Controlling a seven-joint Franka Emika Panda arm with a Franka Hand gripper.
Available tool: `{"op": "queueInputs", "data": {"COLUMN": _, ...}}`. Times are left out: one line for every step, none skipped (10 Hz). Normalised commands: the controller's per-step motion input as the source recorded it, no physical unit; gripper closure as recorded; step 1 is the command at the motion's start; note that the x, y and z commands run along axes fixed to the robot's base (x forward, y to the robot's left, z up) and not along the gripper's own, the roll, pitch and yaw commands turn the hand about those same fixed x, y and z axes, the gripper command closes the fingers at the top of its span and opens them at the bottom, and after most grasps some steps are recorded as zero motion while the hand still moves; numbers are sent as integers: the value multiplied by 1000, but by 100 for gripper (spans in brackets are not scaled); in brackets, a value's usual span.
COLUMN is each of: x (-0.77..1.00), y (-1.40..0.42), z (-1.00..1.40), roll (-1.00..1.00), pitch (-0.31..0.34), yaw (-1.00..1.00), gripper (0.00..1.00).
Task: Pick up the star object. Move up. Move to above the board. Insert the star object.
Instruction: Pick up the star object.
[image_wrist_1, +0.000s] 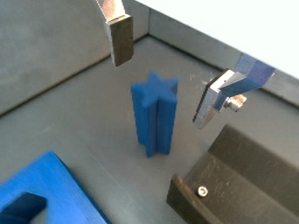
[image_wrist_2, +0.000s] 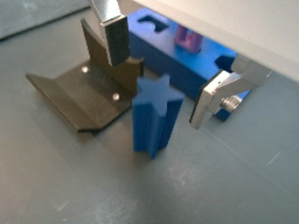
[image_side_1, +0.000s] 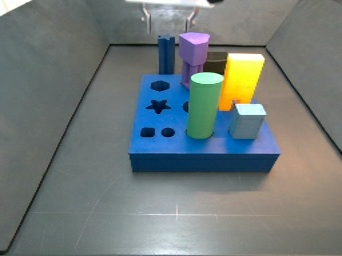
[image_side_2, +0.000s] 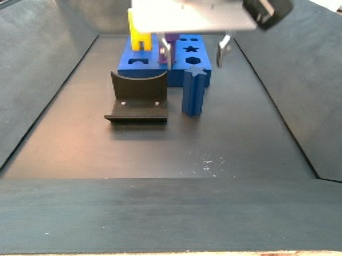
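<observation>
My gripper grabs the star object by its upper part next, since that keeps the star object's lower end free to enter the board (image_side_1: 201, 150).
The star object (image_wrist_1: 152, 118) is a tall dark blue post with ridged sides. It stands upright on the grey floor, apart from the board (image_side_1: 201, 150), and also shows in a wrist view (image_wrist_2: 152, 122) and in both side views (image_side_1: 166, 55) (image_side_2: 195, 85). My gripper (image_wrist_1: 163, 74) is open and empty just above the post. One finger (image_wrist_1: 121, 42) and the other finger (image_wrist_1: 211, 101) stand on either side of the star's top without touching it. The board also shows in both wrist views (image_wrist_1: 41, 192) (image_wrist_2: 176, 66).
The dark fixture (image_wrist_2: 76, 96) stands on the floor close beside the star object and shows in a side view (image_side_2: 138, 100). On the board stand a purple post (image_side_1: 195, 55), a green cylinder (image_side_1: 205, 105), a yellow block (image_side_1: 243, 80) and a light blue cube (image_side_1: 247, 120). Grey walls enclose the floor.
</observation>
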Motion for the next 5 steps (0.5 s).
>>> {"op": "queueInputs", "data": {"x": 54, "y": 0, "z": -649, "roll": 0, "pitch": 3, "yaw": 0, "gripper": 0}}
{"op": "queueInputs", "data": {"x": 43, "y": 0, "z": -551, "roll": 11, "pitch": 14, "yaw": 0, "gripper": 0}}
{"op": "queueInputs", "data": {"x": 0, "y": 20, "z": -289, "roll": 24, "pitch": 33, "yaw": 0, "gripper": 0}}
{"op": "queueInputs", "data": {"x": 0, "y": 49, "z": -91, "roll": 39, "pitch": 59, "yaw": 0, "gripper": 0}}
{"op": "queueInputs", "data": {"x": 0, "y": 23, "z": -31, "roll": 0, "pitch": 11, "yaw": 0, "gripper": 0}}
